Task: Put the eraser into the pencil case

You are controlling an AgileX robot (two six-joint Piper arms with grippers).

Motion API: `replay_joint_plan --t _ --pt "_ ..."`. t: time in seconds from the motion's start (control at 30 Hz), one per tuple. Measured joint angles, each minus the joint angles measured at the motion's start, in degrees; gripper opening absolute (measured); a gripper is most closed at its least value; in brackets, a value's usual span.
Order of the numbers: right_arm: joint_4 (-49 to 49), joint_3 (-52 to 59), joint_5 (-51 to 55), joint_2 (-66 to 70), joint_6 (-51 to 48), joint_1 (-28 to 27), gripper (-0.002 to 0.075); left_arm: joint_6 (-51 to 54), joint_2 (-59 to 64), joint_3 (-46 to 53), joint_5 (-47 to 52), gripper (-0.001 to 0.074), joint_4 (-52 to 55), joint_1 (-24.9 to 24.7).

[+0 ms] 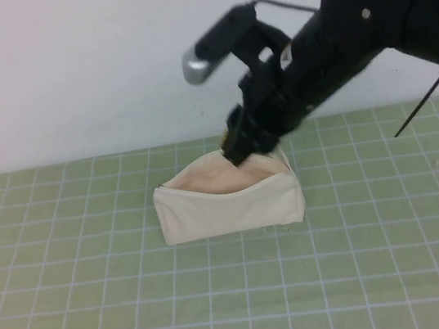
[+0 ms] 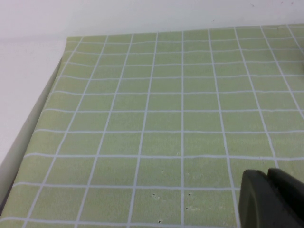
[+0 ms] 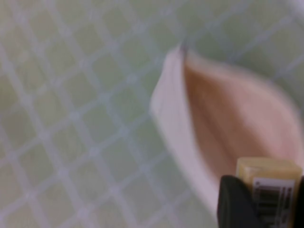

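The eraser (image 3: 270,183) is still above the pencil case's opening (image 3: 228,116), so my right gripper should lower the eraser in before it opens.
The cream pencil case (image 1: 229,200) lies open in the middle of the green grid mat, its pale beige lining facing up. My right gripper (image 1: 238,147) hangs just above the case's open mouth near its middle. In the right wrist view the right gripper (image 3: 270,199) is shut on the tan-yellow eraser (image 3: 268,183) with its barcode label, held over the beige lining of the pencil case (image 3: 228,114). The left gripper (image 2: 270,199) shows only in the left wrist view, fingers together, over bare mat.
The green grid mat (image 1: 101,314) covers the table up to a white back wall. In the left wrist view the mat's edge (image 2: 33,133) meets a white surface.
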Motion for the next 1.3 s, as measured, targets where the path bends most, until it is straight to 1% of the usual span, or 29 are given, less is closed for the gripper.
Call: replay_joint_plan --t 0.17,0.4,0.47,0.6,0.67,0.73,0.77,0.83,0.9,0.97,1.0,1.03,1.1,1.17,1.3 --pt "0.1 -2.1 -9.2 3.9 0.0 0.0 0.021 0.0 0.0 0.0 0.0 -0.0001 0.0 0.0" --pt "1.1 -2.1 -12.6 11.4 0.0 0.0 0.0214 0.0 0.0 0.0 0.0 -0.0001 0.0 0.0" --pt "1.8 -2.1 -13.1 12.3 0.0 0.0 0.025 0.0 0.0 0.0 0.0 -0.0001 0.0 0.0" --pt "2.7 -2.1 -14.2 12.7 0.0 0.0 0.0387 0.0 0.0 0.0 0.0 -0.0001 0.0 0.0" --pt "2.8 -2.6 -13.9 12.3 0.0 0.0 0.0415 0.0 0.0 0.0 0.0 -0.0001 0.0 0.0" --pt "2.8 -3.5 -12.2 11.5 0.0 0.0 0.0419 0.0 0.0 0.0 0.0 -0.0001 0.0 0.0" --pt "2.8 -4.3 -10.7 10.7 0.0 0.0 0.0412 0.0 0.0 0.0 0.0 -0.0001 0.0 0.0" --pt "2.8 -5.7 -7.4 8.8 0.3 0.0 0.0372 0.0 0.0 0.0 0.0 -0.0001 0.0 0.0" --pt "2.8 -6.8 -3.6 5.7 1.3 -0.4 0.0278 0.0 0.0 0.0 0.0 -0.0001 0.0 0.0" --pt "2.8 -7.1 0.0 1.9 1.9 -0.7 0.0148 0.0 0.0 0.0 0.0 -0.0001 0.0 0.0" --pt "2.8 -7.3 2.0 -0.1 2.1 -0.9 0.0097 0.0 0.0 0.0 0.0 -0.0001 0.0 0.0" --pt "2.8 -7.3 3.9 -1.7 2.1 -1.1 0.0069 0.0 0.0 0.0 0.0 -0.0001 0.0 0.0" --pt "2.7 -6.4 7.2 -6.0 2.1 -1.4 0.003 0.0 0.0 0.0 0.0 -0.0001 0.0 0.0" --pt "2.7 -3.4 8.2 -10.4 2.0 -1.5 0.0015 0.0 0.0 0.0 0.0 -0.0001 0.0 0.0" --pt "2.8 9.3 5.2 -21.5 1.6 -1.6 0.0005 0.0 0.0 0.0 0.0 -0.0001 0.0 0.0"
